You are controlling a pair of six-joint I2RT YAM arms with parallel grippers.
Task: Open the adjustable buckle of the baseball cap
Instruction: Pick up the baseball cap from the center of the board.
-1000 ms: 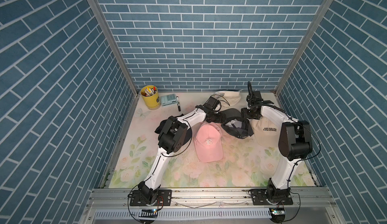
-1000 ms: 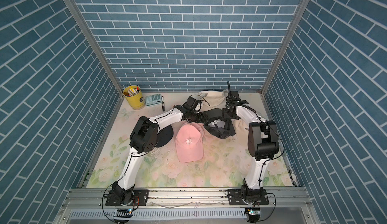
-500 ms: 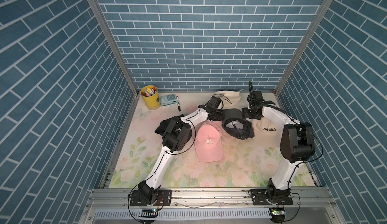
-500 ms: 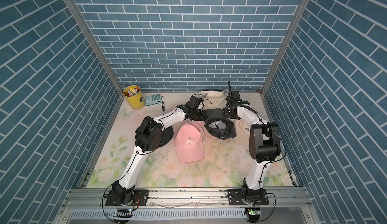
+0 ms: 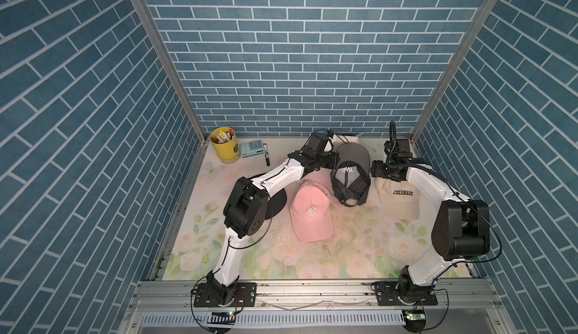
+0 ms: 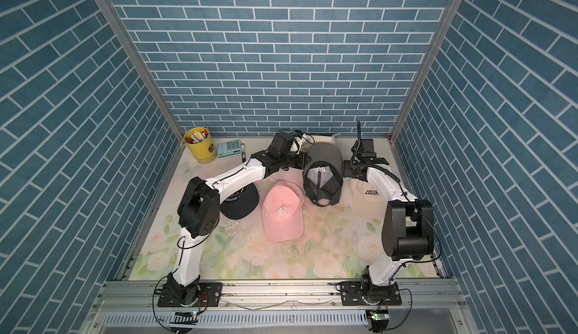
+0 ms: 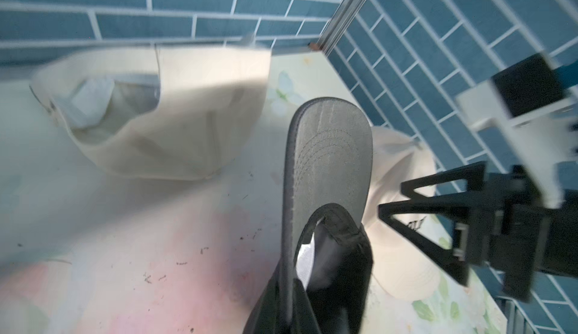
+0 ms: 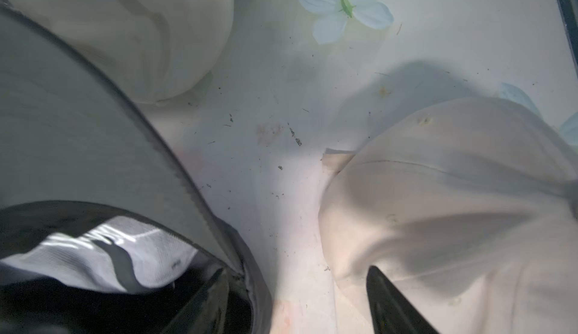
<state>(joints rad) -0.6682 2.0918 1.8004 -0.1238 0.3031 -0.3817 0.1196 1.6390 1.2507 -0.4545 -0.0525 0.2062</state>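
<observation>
I will turn the cap to open the buckle, so my right gripper will grab the dark grey cap's side rim opposite my left gripper and leave the rear strap (image 5: 347,205) free.
A dark grey baseball cap (image 5: 350,176) (image 6: 322,176) hangs upside down above the mat at the back, brim (image 7: 328,148) toward the rear wall. Its rear strap (image 5: 347,205) loops at the near side; I cannot make out the buckle. My left gripper (image 5: 335,160) (image 7: 289,320) is shut on the cap's edge beside the brim. My right gripper (image 5: 372,170) (image 8: 300,304) stands open at the cap's opposite side. One finger (image 8: 206,301) is inside the cap's rim and the other finger (image 8: 394,301) hangs over a cream cap.
A pink cap (image 5: 311,215) lies in the middle, a cream COLORADO cap (image 5: 397,201) under the right arm, a black cap (image 6: 240,204) under the left arm, and a white cap (image 7: 175,113) by the rear wall. A yellow pen cup (image 5: 222,145) and calculator (image 5: 253,149) sit back left.
My left gripper has closed on the grey cap's edge, and the cap has been lifted up off the mat. The right gripper has moved up and a little to the right, still open.
</observation>
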